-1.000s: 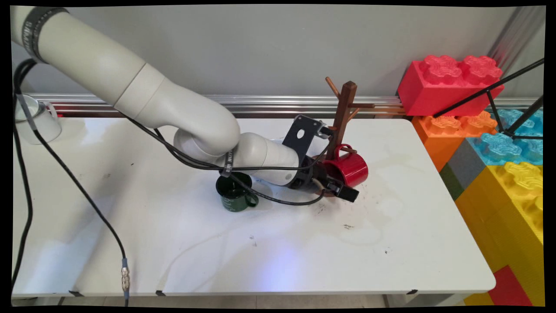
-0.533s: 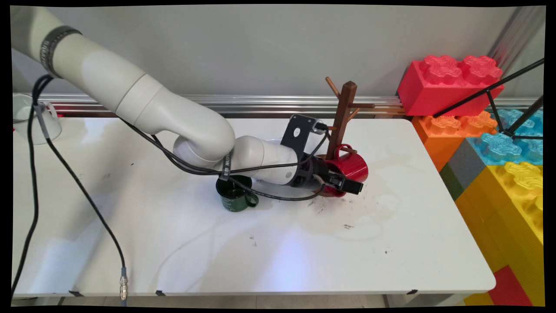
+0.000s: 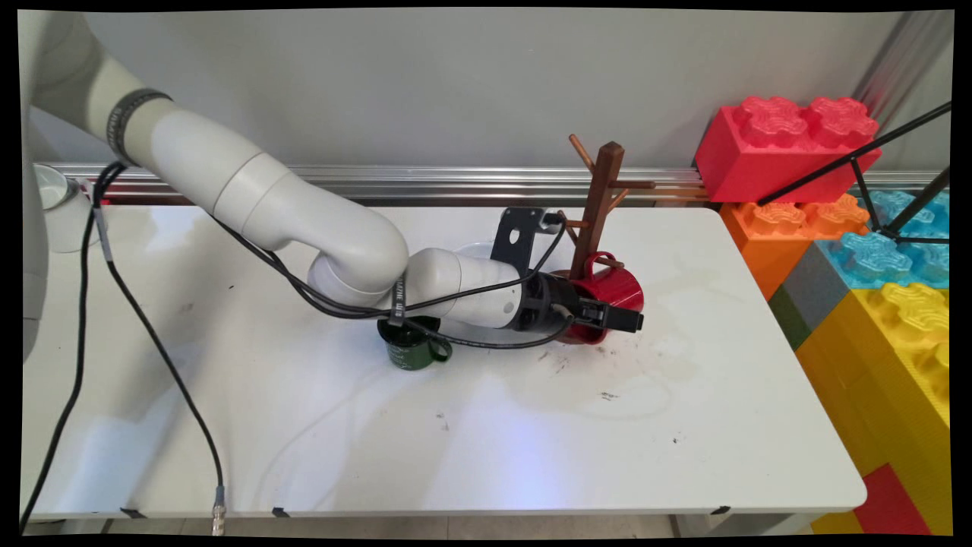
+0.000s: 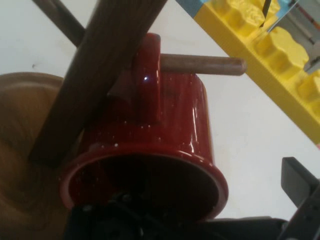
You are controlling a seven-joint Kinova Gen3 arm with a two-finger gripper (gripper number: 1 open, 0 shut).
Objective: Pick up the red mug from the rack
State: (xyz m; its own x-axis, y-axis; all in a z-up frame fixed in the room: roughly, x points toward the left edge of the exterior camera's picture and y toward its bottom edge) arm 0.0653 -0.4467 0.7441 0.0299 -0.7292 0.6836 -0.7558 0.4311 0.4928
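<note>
My gripper is going to pick up the red mug by its rim [image 4: 220, 192] next, so it can take the mug off the mug tree's peg [image 4: 205, 64].
A red mug [image 3: 611, 289] hangs by its handle on a low peg [image 4: 202, 64] of the brown wooden mug tree [image 3: 604, 201] at the table's back middle. It is tilted, with its mouth toward my hand. My gripper [image 3: 616, 316] is at the mug's rim and open. One black finger [image 4: 299, 186] stands outside the mug's wall with a gap to it. The other finger is hidden at the mug's mouth [image 4: 145, 190]. The tree's round base [image 4: 20, 150] lies under the mug.
A dark green mug [image 3: 411, 346] stands upright under my forearm. A white mug [image 3: 61, 213] sits at the table's far left. Big toy bricks [image 3: 873, 251] are stacked off the right edge, crossed by black tripod legs. A cable hangs over the table's left.
My hand has shifted and turned at the red mug's rim, and the outer finger has moved up and to the right. The mug has stayed on its peg.
</note>
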